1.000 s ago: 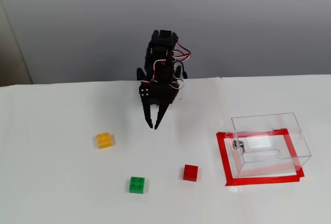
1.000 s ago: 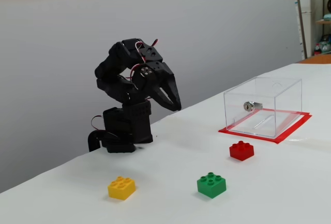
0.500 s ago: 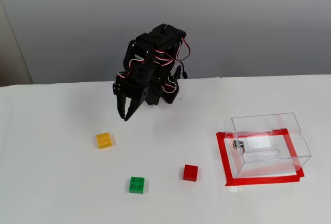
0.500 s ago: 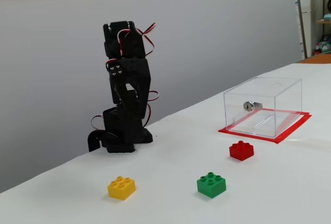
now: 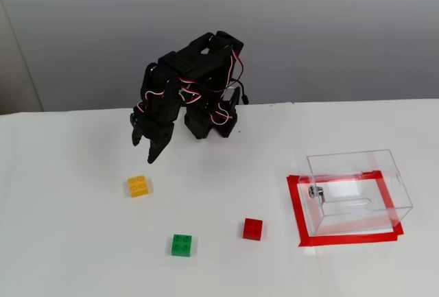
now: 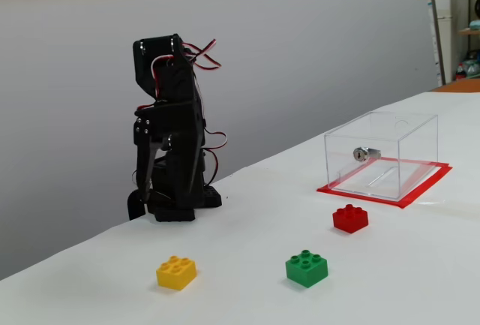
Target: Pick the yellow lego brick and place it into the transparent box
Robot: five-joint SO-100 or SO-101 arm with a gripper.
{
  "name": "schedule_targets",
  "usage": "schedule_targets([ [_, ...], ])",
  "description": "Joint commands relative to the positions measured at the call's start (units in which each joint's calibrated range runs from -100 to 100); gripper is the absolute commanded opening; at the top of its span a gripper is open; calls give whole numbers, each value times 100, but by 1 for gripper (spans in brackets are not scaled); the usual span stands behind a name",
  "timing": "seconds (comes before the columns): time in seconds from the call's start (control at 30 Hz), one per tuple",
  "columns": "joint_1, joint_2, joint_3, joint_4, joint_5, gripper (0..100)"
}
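The yellow lego brick point(image 5: 138, 186) should go into the transparent box, so my gripper should next grab it by its opposite sides.
The yellow lego brick point(image 5: 138, 186) lies alone on the white table, studs up; it also shows at the front left in the other fixed view point(image 6: 176, 272). The transparent box point(image 5: 392, 173) stands empty at the right on a frame of red tape, with its metal knob point(image 5: 315, 192) on the side facing the bricks; it also shows in the other fixed view point(image 6: 411, 141). My black gripper point(image 5: 144, 147) hangs folded near the arm's base, pointing down, a short way behind the yellow brick. Its jaws stand nearly wide open and hold nothing. It also shows in the other fixed view point(image 6: 144, 190).
A green brick point(image 5: 182, 245) and a red brick point(image 5: 252, 229) lie on the table between the yellow brick and the box. Red tape point(image 5: 296, 208) outlines the box's place. The table's back edge runs just behind the arm.
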State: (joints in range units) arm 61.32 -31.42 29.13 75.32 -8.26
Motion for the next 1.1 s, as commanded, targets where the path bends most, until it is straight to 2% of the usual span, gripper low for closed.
schedule_targets([
  [0.0,148,269,-245,-195,-260,28],
  [0.4,141,1525,-969,-630,-777,27],
  [1.07,134,2425,-1059,-1187,-803,28],
])
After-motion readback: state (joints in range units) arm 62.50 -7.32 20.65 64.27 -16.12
